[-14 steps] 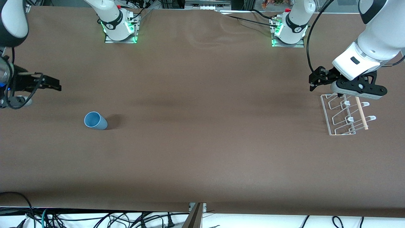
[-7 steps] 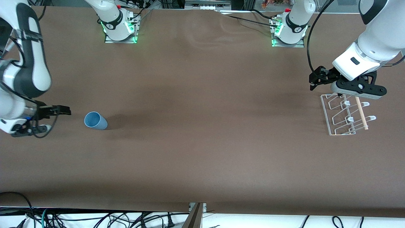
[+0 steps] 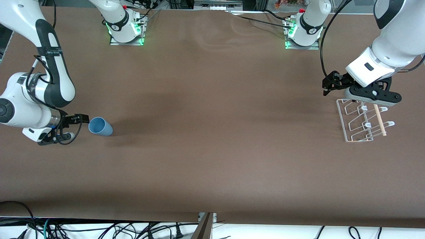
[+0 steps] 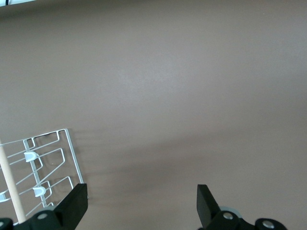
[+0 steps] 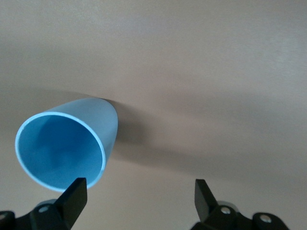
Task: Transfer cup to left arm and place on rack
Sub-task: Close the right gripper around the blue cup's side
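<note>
Next, my right gripper takes the light-blue cup by its rim (image 5: 99,173) to hand it to my left arm for the rack.
The light-blue cup (image 3: 99,126) stands on the brown table toward the right arm's end, its open mouth showing. My right gripper (image 3: 77,126) is open and empty, low beside the cup on the side toward the table's end. In the right wrist view the cup (image 5: 67,148) sits next to one finger, not between the jaws of my right gripper (image 5: 139,191). My left gripper (image 3: 357,93) is open and empty, held over the end of the white wire rack (image 3: 362,121) nearest the bases. The left wrist view shows the rack (image 4: 48,163) beside my left gripper (image 4: 140,196).
A pale wooden rod (image 3: 379,119) runs along the rack's side toward the table's end. The two arm bases (image 3: 126,30) stand at the table's edge farthest from the front camera. Cables hang below the table's edge nearest that camera.
My right arm has swung in from the table's end and come down beside the cup. My left gripper has shifted only slightly over the rack. The cup has not moved.
</note>
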Motion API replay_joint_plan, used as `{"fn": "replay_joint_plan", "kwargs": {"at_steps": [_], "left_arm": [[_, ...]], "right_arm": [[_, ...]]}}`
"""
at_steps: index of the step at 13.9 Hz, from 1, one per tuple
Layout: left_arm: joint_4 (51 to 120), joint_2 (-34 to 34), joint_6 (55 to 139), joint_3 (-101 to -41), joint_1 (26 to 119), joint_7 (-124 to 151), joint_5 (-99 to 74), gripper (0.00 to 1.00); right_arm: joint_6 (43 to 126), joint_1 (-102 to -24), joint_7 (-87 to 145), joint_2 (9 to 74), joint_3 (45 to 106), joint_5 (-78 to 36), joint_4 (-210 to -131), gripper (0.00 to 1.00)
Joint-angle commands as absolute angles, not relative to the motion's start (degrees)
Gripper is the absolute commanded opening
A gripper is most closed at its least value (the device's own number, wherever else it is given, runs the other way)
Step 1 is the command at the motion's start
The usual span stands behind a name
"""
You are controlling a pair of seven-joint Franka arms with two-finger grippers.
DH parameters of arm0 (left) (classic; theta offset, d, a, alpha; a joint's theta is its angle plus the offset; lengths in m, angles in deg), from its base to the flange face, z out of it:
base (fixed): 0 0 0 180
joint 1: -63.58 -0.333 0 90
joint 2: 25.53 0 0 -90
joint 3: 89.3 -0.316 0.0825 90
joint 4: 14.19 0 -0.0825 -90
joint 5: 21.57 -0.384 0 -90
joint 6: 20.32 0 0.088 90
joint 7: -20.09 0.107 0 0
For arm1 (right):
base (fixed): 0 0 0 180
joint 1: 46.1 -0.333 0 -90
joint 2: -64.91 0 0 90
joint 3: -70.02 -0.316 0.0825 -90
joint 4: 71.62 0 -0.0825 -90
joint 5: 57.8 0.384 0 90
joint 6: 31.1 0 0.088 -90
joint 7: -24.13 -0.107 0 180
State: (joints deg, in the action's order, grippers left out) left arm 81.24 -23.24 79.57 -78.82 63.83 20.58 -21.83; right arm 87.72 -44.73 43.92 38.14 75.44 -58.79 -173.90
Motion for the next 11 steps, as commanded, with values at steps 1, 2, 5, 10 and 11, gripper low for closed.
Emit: {"fn": "replay_joint_plan", "kwargs": {"at_steps": [1,2,5,10,11], "left_arm": [[80.73,-23.16,79.35,-78.22,63.76,21.32,-23.42,1.0],[80.73,-23.16,79.35,-78.22,63.67,21.32,-23.42,1.0],[80.73,-23.16,79.18,-78.31,63.58,21.24,-23.42,1.0],[80.73,-23.51,77.77,-78.75,63.06,21.24,-23.42,1.0],[80.73,-23.6,77.33,-78.92,63.06,21.15,-23.42,1.0]], "right_arm": [[89.74,-44.96,43.9,36.79,75.3,-58.68,-174.28,0.99],[90.01,-45.05,43.9,36.09,75.21,-58.59,-174.19,0.99],[90.63,-45.14,43.73,35.12,75.12,-58.24,-174.1,0.85],[90.45,-47.33,34.24,33.27,74.51,-58.24,-174.01,0.0],[90.36,-47.33,34.24,33.18,74.51,-58.24,-174.01,0.0]]}}
